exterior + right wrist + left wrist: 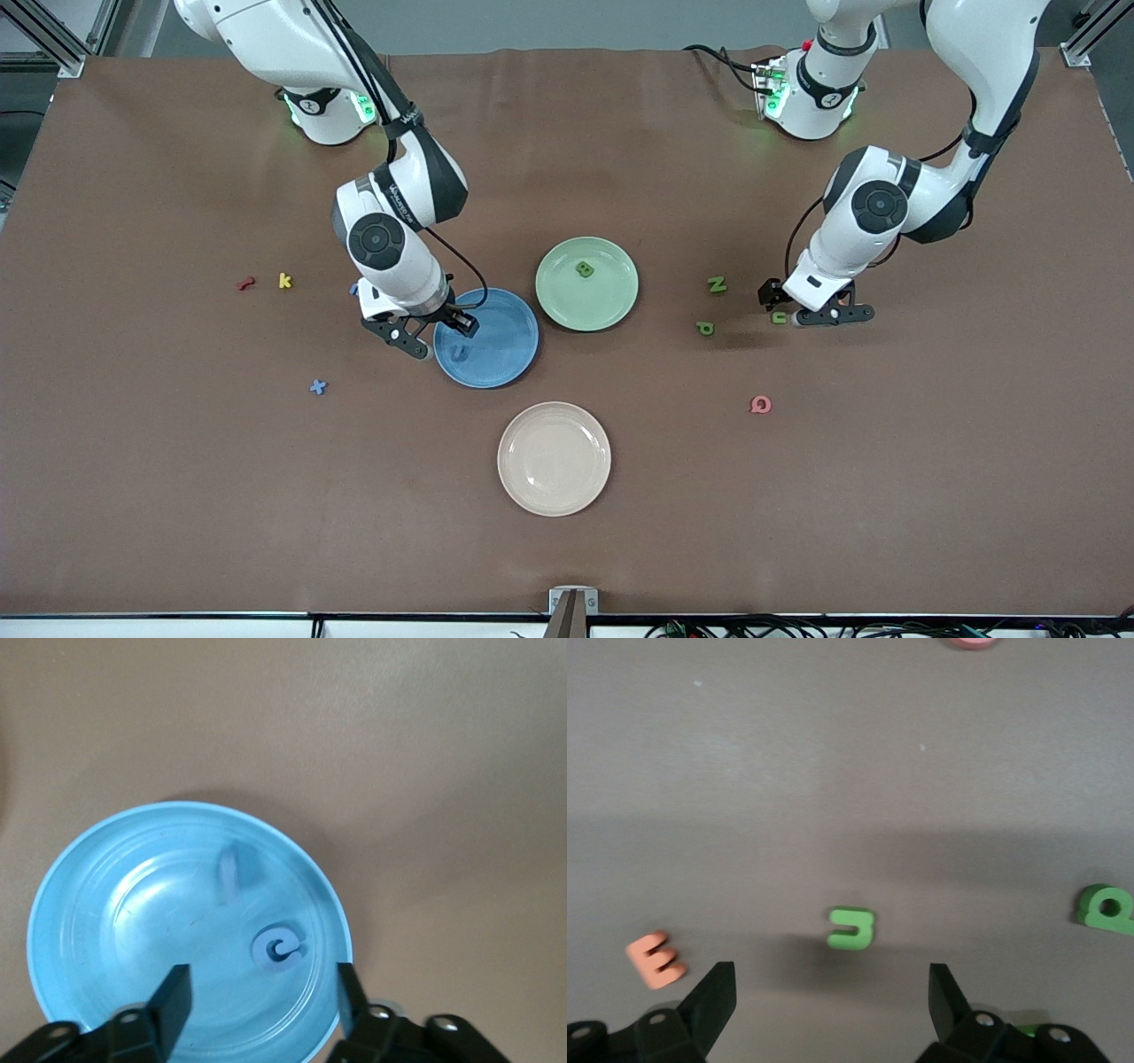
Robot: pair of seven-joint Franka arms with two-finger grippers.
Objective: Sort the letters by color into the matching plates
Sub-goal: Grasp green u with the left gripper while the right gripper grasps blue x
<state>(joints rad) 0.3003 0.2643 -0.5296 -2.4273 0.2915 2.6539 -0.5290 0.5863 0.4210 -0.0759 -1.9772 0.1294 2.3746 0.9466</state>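
I should pick up the green letter u next with my left gripper, by its curved base and the ends of its arms, to fill the green plate (611, 301).
My right gripper (434, 330) (262, 992) hangs open and holds nothing, over the rim of the blue plate (496, 363) (97, 904) at the right arm's end. Two blue letters (282, 948) (229, 873) lie in that plate; the front view shows one (458, 353). The green plate (611, 301) holds a green letter B (585, 268). Low over the table, my left gripper (797, 306) (830, 997) is open, with a green letter u (779, 316) (851, 928) just ahead of its fingers, untouched. Green N (717, 284) and green P (705, 329) (1106, 908) lie beside it.
A cream plate (554, 458) sits nearest the front camera. A pink Q (760, 405) lies nearer the camera than the green letters, and an orange E (655, 958) is close to the left gripper. Red (245, 283), yellow k (284, 281) and blue x (318, 386) letters lie toward the right arm's end.
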